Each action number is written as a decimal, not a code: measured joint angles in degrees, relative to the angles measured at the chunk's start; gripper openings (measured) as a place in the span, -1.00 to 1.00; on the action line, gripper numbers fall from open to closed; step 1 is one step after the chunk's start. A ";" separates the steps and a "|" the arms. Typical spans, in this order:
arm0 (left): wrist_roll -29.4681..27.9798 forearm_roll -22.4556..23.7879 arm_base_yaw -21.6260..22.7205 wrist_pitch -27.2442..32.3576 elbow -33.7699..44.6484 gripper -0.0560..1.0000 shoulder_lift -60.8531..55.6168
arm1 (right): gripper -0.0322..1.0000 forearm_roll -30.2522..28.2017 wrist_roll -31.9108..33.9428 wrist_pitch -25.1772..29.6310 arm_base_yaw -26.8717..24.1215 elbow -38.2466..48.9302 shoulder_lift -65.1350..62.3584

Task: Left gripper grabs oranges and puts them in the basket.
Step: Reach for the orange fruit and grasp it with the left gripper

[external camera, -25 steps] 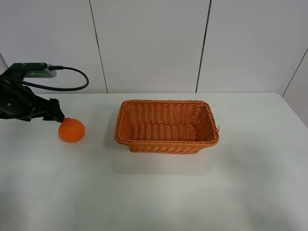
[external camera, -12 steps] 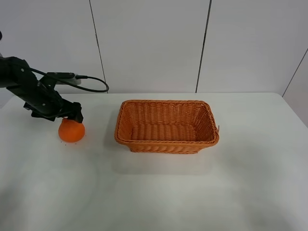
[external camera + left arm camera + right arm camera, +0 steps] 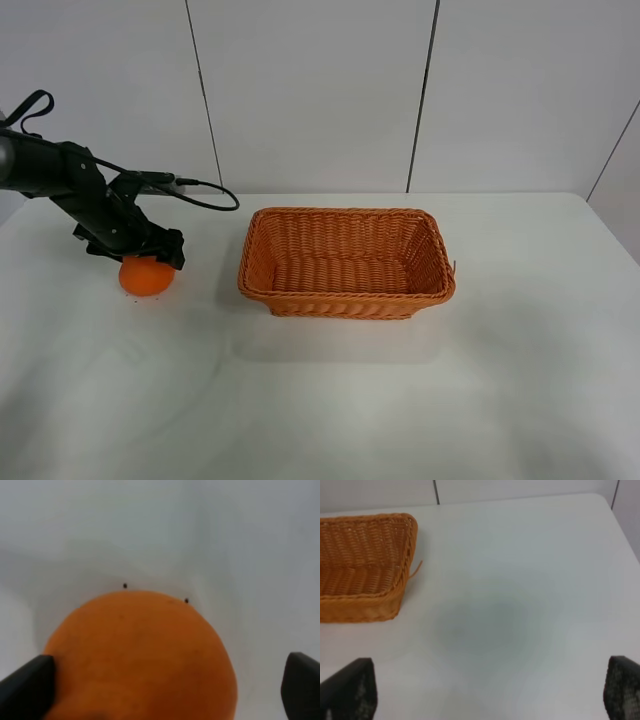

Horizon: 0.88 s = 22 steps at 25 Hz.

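My left gripper is going to grab the orange's round body (image 3: 146, 276) next, to put the orange in the wicker basket (image 3: 346, 261).
The orange (image 3: 146, 277) rests on the white table left of the wicker basket (image 3: 346, 261). My left gripper (image 3: 148, 256) sits right over the top of the orange. In the left wrist view the orange (image 3: 140, 657) fills the space between the two open fingertips (image 3: 27, 687); one touches its side, the other stands apart. The basket is empty and also shows in the right wrist view (image 3: 362, 565). My right gripper (image 3: 487, 692) is open over bare table, out of the high view.
The white table (image 3: 450, 400) runs wide to the front and right. A white panelled wall stands behind it. A black cable (image 3: 205, 192) loops from the left arm above the table's back edge.
My left arm has swung right and down, from beside the orange to directly over it, with the fingers now straddling the fruit. The orange and basket have not moved.
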 joint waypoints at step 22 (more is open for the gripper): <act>0.23 6.68 0.00 8.30 -0.74 -0.48 -0.48 | 0.41 0.00 0.00 0.00 0.00 0.00 0.00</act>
